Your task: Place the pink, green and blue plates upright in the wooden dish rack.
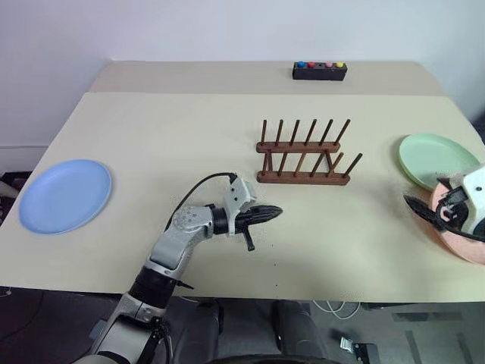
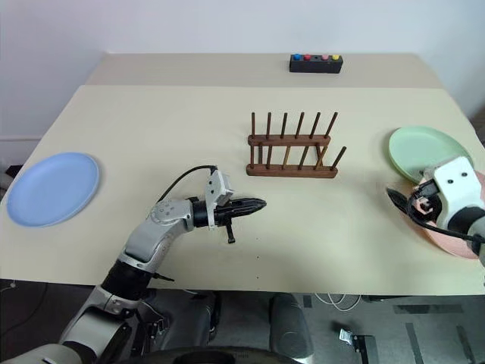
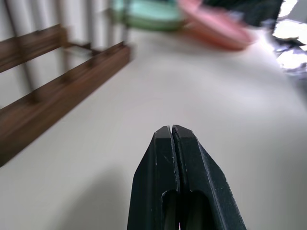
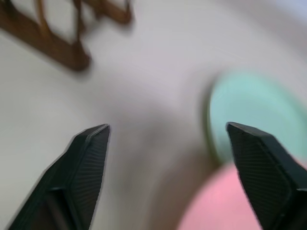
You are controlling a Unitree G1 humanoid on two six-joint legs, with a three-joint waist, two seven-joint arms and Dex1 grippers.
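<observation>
I should stand the pink plate upright in the wooden dish rack [image 1: 303, 155], so I need to grab it by its rim [image 1: 449, 241] with my right gripper next.
The wooden dish rack [image 1: 303, 155] stands empty at the table's middle. Far left lies the blue plate [image 1: 65, 196], flat. The green plate [image 1: 436, 158] lies flat at the right, and the pink plate [image 1: 457, 241] sits just in front of it at the table's right edge. My left gripper [image 1: 276, 211] is shut and empty, pointing right, level, in front of the rack's left end. My right gripper [image 4: 167, 126] is open with nothing between its fingers, hovering over the pink plate's [image 4: 216, 203] near-left rim, with the green plate [image 4: 254, 110] beyond.
A black box with coloured buttons [image 1: 320, 70] sits at the back of the table, behind the rack. Bare tabletop [image 1: 174, 136] spreads between the blue plate and the rack. The table's front edge runs just below my left arm.
</observation>
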